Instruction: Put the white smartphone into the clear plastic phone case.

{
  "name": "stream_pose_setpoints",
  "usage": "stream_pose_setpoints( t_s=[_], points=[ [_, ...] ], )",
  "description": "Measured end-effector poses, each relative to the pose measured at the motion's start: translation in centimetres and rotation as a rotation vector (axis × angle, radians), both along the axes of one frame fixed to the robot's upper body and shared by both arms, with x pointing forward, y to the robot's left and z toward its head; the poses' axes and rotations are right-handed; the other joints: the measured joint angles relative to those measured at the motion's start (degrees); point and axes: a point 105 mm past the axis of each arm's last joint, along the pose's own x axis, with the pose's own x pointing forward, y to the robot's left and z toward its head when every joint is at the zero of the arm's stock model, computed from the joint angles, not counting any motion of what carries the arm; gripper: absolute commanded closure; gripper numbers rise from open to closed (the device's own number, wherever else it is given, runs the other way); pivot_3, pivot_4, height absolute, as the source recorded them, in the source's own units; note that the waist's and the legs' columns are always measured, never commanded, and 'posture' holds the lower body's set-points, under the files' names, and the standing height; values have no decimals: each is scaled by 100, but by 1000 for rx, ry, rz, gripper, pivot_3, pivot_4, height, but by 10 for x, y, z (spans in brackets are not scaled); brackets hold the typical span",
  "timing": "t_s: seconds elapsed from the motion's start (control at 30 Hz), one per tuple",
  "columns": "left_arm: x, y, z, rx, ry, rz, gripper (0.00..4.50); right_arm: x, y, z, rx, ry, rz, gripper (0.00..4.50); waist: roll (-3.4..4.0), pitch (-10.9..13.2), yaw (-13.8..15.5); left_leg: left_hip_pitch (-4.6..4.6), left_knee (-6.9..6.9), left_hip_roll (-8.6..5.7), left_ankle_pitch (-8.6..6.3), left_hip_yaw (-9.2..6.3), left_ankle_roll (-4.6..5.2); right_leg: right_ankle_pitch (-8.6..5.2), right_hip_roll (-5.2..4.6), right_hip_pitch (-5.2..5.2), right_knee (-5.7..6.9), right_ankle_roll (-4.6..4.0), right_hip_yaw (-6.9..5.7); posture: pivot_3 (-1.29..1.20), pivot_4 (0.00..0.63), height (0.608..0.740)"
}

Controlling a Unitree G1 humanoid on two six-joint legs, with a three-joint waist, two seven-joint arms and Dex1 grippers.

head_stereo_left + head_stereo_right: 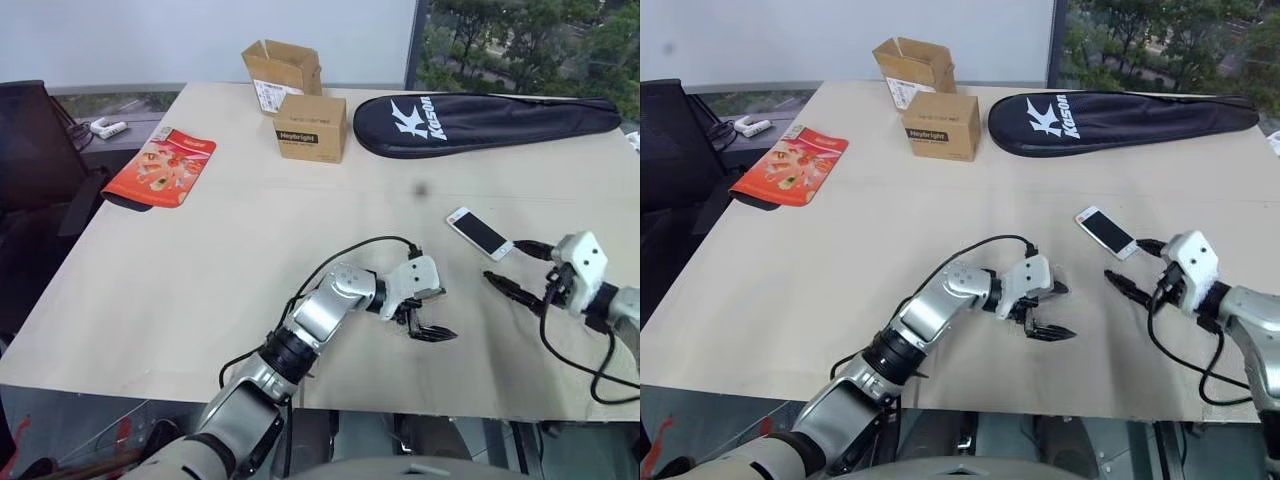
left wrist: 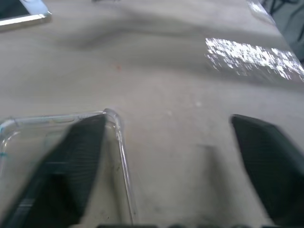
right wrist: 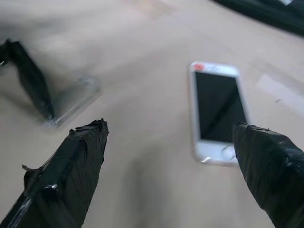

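The white smartphone should next be grabbed by its long side edges with my right gripper, which should then fit it into the clear plastic phone case (image 3: 71, 102).
The white smartphone (image 1: 479, 232) lies flat with its dark screen up on the right part of the table (image 1: 220, 260); the right wrist view has it (image 3: 216, 109) just beyond the fingers. My right gripper (image 1: 505, 262) is open, low over the table, just on the near side of the phone and not touching it. The clear plastic phone case (image 2: 61, 142) lies on the table by my left gripper (image 1: 438, 315), which is open wide. One left finger (image 2: 71, 161) is over the case; I cannot tell whether it touches. The right wrist view also has the case (image 3: 71, 102).
A black racket bag (image 1: 480, 120) lies along the far right. Two cardboard boxes (image 1: 312, 127) (image 1: 280, 70) stand at the far middle, and a red packet (image 1: 162, 165) lies at the far left. A black chair (image 1: 30, 140) is beside the table's left edge.
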Motion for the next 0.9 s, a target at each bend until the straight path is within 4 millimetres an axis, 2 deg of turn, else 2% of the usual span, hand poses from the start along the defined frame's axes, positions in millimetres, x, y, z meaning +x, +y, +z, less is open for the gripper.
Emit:
stream_pose_setpoints(
  t_s=[0.07, 0.1, 0.13, 0.2, 0.3, 0.33, 0.37, 0.43, 0.5, 0.63, 0.7, 0.8, 0.9],
  points=[
    [8, 9, 15, -45, -14, 39, 100, 15, -3, -10, 9, 35, -35, 0, 4, 8, -28, -6, 4, 0, 1, -2, -1, 2, 0, -10, 11, -2, 3, 0, 150, 732],
    [16, 19, 32, -78, -36, 70, 100, 24, -5, -17, 21, 61, -53, 0, 5, 10, -45, -10, 4, 0, 1, -2, -1, 2, 0, -16, 17, -2, 3, 0, 150, 732],
    [20, 24, 42, -90, -53, 85, 100, 29, -5, -20, 27, 69, -57, 0, 5, 10, -53, -14, 4, 0, 1, -1, -1, 2, 0, -20, 20, -1, 2, 0, 150, 732],
    [32, 51, 82, -125, -122, 145, 100, 51, -7, -18, 46, 68, -71, 0, 13, 14, -105, -15, 1, 0, 1, -6, -1, 2, 0, -26, 21, 0, 7, 0, 150, 732],
    [32, 75, 107, -132, -159, 176, 100, 64, -11, -19, 56, 82, -88, 0, 15, 13, -116, -14, -8, 2, 1, -10, -2, 0, -1, -26, 15, 4, 10, 0, 150, 732],
    [29, 85, 109, -112, -157, 185, 100, 68, -10, -19, 58, 86, -80, 0, 11, 15, -122, -13, -14, 1, 1, -11, -2, -3, -3, -27, 13, 9, 12, 0, 150, 732],
    [25, 103, 110, -69, -148, 206, 100, 74, -6, -18, 48, 90, -57, 0, 7, 19, -178, -11, -25, 1, 1, -12, -3, -2, 0, -35, 12, 9, 27, 0, 150, 732],
    [21, 120, 112, -43, -140, 240, 100, 77, -7, -18, 37, 105, -41, 0, 3, 20, -193, -8, -29, -1, 1, -14, -3, -3, -4, -34, 11, 9, 27, 0, 150, 732],
    [15, 133, 111, -16, -123, 269, 100, 78, -9, -20, 18, 130, -26, 0, -4, 20, -190, -3, -27, -2, 1, -14, -3, -2, -11, -29, 13, 9, 26, 0, 150, 732],
    [4, 144, 104, 4, -83, 298, 100, 77, -10, -22, 9, 165, -7, 0, -7, 20, -147, 13, -24, -6, 1, -11, -3, -2, -14, -15, 14, 8, 34, 0, 150, 732],
    [-2, 152, 99, 13, -49, 329, 0, 75, -12, -22, -4, 204, 11, 439, -14, 22, -119, 36, -27, -4, 1, -15, -3, -3, -12, 8, 15, 7, 29, 0, 150, 732],
    [-4, 156, 100, 15, -54, 355, 0, 72, -12, -24, -26, 244, 36, 1501, -37, 18, -107, 74, -48, -3, 0, -19, -4, -5, -10, 38, 13, 4, 22, 0, 150, 732],
    [-3, 157, 99, 13, -53, 377, 0, 72, -10, -24, -36, 245, 53, 1525, -39, 17, -119, 77, -52, -1, 0, -18, -4, -5, -8, 37, 14, 4, 24, 0, 150, 732]
  ],
)
